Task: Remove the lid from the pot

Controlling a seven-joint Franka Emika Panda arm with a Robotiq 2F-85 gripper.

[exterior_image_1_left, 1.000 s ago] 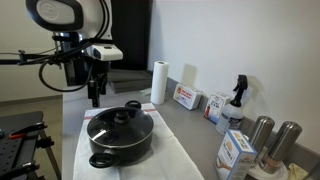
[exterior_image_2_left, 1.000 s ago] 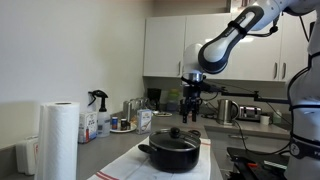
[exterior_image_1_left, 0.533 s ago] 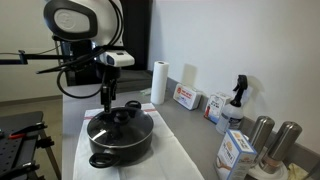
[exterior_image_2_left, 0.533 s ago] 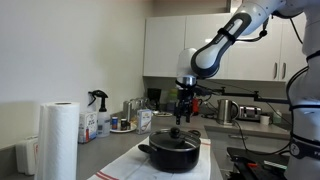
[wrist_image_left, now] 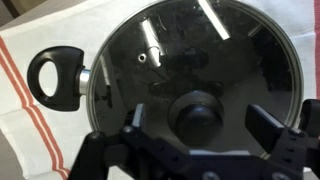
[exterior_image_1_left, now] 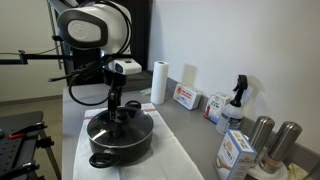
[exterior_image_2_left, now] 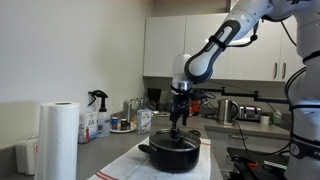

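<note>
My gripper should go about 2 cm outward and about 1 cm lower before closing on the knob: the knob's whole round top shows below the fingers in the wrist view.
The black pot [exterior_image_1_left: 120, 140] [exterior_image_2_left: 173, 155] sits on a white cloth, with the glass lid [wrist_image_left: 190, 70] on it. The lid's black knob [wrist_image_left: 198, 112] is at the centre. My gripper [wrist_image_left: 203, 122] is open, its two fingers still just above the knob and spread wider than it, not touching it. In both exterior views the gripper [exterior_image_1_left: 115, 108] [exterior_image_2_left: 178, 124] hangs straight down just above the lid's middle. One looped pot handle [wrist_image_left: 55, 78] shows in the wrist view.
A white cloth with red stripes [wrist_image_left: 30, 130] lies under the pot. A paper towel roll [exterior_image_1_left: 158, 82], boxes [exterior_image_1_left: 185, 97], a spray bottle [exterior_image_1_left: 237, 95] and steel canisters [exterior_image_1_left: 272, 140] stand along the counter's back and side.
My arm has swung over the pot and lowered, from beside the pot's far edge to right above the lid's knob. The pot and lid have not moved.
</note>
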